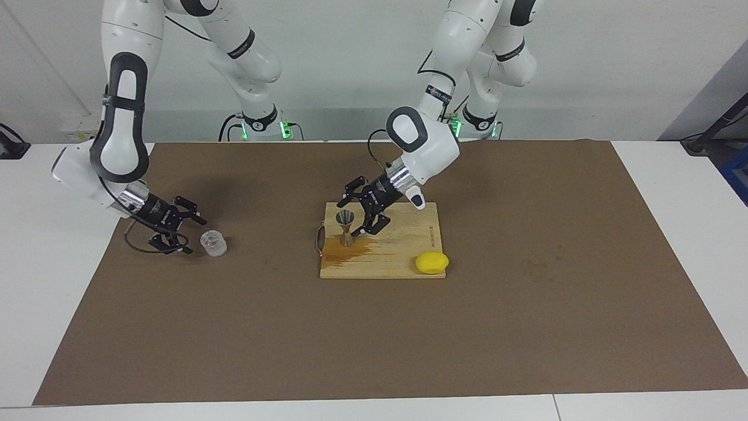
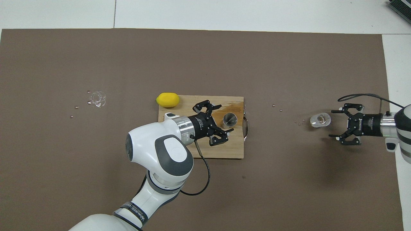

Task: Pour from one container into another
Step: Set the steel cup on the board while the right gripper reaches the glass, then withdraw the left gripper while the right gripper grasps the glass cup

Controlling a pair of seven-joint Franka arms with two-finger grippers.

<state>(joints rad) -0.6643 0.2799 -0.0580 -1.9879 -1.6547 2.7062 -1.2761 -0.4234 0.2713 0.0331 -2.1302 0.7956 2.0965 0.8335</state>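
My right gripper needs to move toward the clear cup before it closes on the cup. My fingers stop short of the cup's near side, so they would miss if I closed now.
The clear ridged cup (image 1: pixel 213 243) stands on the brown mat toward the right arm's end of the table; it also shows in the overhead view (image 2: pixel 320 119). My right gripper (image 1: pixel 197 237) (image 2: pixel 331 124) is open and low beside it, its tips just short of the cup. The metal hourglass jigger (image 1: pixel 346 227) (image 2: pixel 230 119) stands upright on a wooden cutting board (image 1: pixel 403 257) (image 2: pixel 231 150). My left gripper (image 1: pixel 353 217) (image 2: pixel 226 118) is open at the jigger, with one finger on each side of its upper cone and a gap showing.
A yellow lemon (image 1: pixel 432 262) (image 2: pixel 167 99) lies on the board's corner farthest from the robots. A wet brown stain (image 1: pixel 345 251) spreads around the jigger's foot. A small clear puddle with droplets (image 2: pixel 97 98) lies on the mat toward the left arm's end.
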